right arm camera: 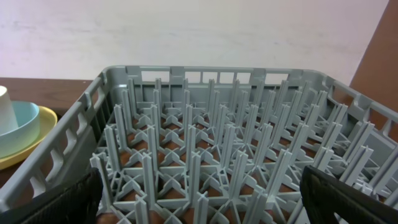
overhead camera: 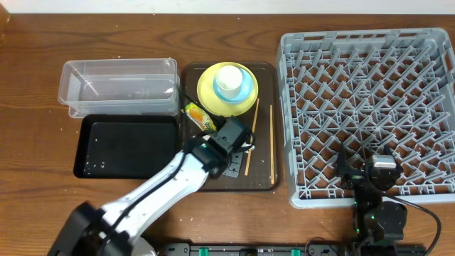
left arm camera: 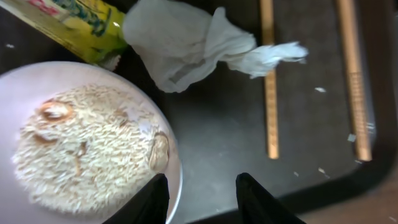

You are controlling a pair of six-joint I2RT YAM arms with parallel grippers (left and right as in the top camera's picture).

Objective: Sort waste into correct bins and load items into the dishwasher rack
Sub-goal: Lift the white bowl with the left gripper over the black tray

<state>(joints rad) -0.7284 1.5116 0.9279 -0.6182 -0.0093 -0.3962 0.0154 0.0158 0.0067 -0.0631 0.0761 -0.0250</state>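
Note:
My left gripper must lower or miss the bowl's rim (left arm camera: 178, 194).
My left gripper (left arm camera: 202, 198) (overhead camera: 229, 136) hangs low over the brown serving tray, jaws apart. They straddle the right rim of a white-inside bowl (left arm camera: 81, 149) full of rice-like crumbs, one finger over the bowl and one outside, not clamped. Beyond it lie the crumpled white tissue (left arm camera: 186, 43), the yellow-green wrapper (left arm camera: 74, 22) (overhead camera: 197, 116) and two wooden chopsticks (left arm camera: 269, 81) (overhead camera: 252, 139). The yellow plate (overhead camera: 206, 89) carries the light blue bowl (overhead camera: 245, 87) and white cup (overhead camera: 229, 80). My right gripper (right arm camera: 202, 199) (overhead camera: 377, 172) stands wide open over the grey dishwasher rack (overhead camera: 370, 107), holding nothing.
The clear tub (overhead camera: 117, 85) and the black tray (overhead camera: 128, 146) sit left of the brown serving tray (overhead camera: 266, 181). Small crumbs dot the serving tray's floor. The rack's upright pegs (right arm camera: 199, 143) fill the right wrist view.

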